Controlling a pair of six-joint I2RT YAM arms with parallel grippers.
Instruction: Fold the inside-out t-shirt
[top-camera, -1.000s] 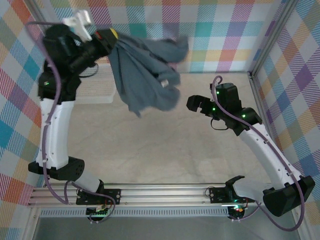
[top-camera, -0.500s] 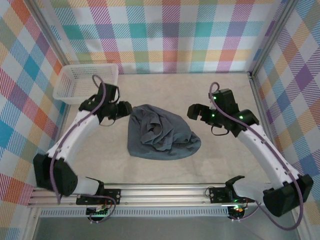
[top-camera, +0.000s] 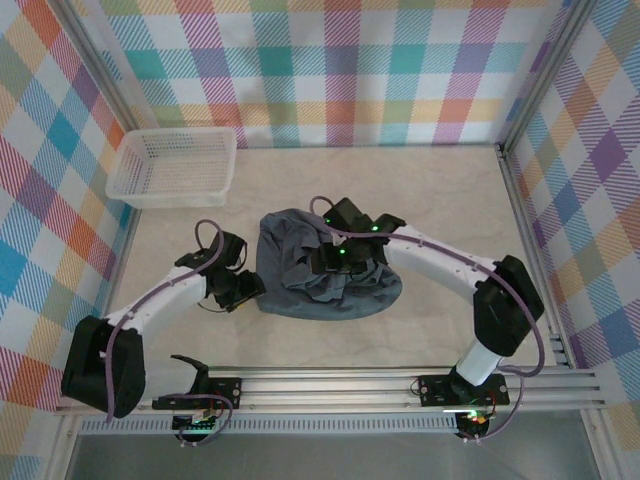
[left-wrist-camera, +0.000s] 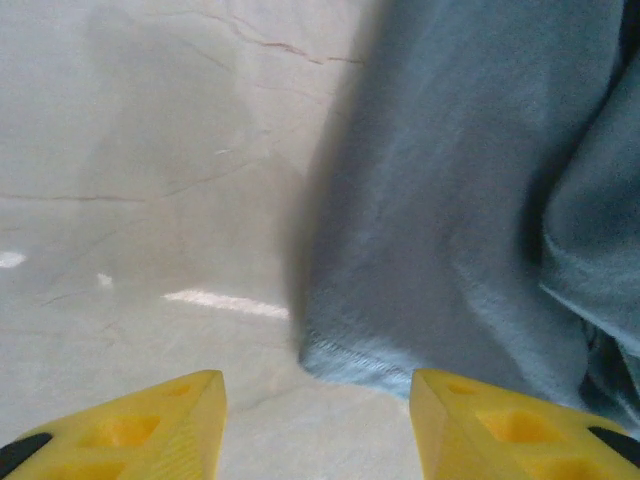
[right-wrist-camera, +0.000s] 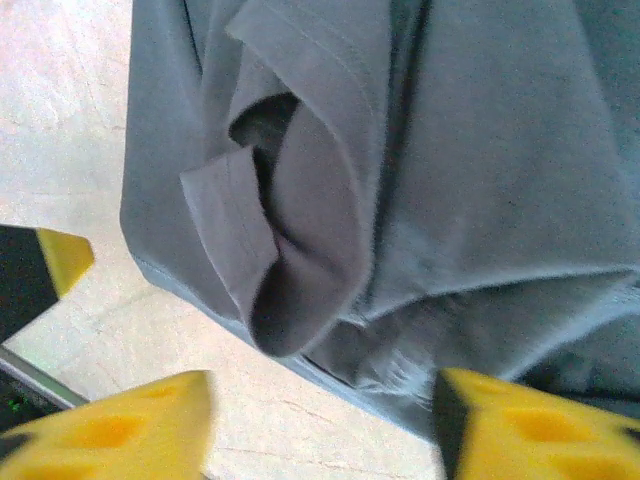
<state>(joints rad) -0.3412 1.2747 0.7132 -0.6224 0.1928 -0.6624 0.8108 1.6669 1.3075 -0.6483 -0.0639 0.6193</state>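
Note:
My left gripper should stretch the t-shirt open between both grippers for folding, so next it needs to grab the t-shirt by its hemmed corner (top-camera: 264, 306) (left-wrist-camera: 323, 356).
The dark slate-grey t-shirt (top-camera: 300, 270) lies crumpled in a rounded heap on the table's middle. My left gripper (top-camera: 247, 289) sits low at the heap's left edge, open, its yellow fingertips (left-wrist-camera: 150, 425) straddling bare table just short of the shirt's hemmed corner (left-wrist-camera: 360, 355). My right gripper (top-camera: 335, 262) hovers over the heap's centre, open. In the right wrist view its yellow fingers (right-wrist-camera: 530, 425) frame a rolled fold of the t-shirt (right-wrist-camera: 300, 290) and the hem below it. Nothing is held by either gripper.
A white mesh basket (top-camera: 172, 166) stands at the back left near the plaid wall. Metal frame posts (top-camera: 510, 190) run along the right side. The beige tabletop (top-camera: 450, 190) surrounds the heap.
A second ago the left gripper held the shirt high at the back left; it then dropped it into a heap. Since half a second ago the right gripper moved left over the heap, and the left gripper moved frontward along its left edge.

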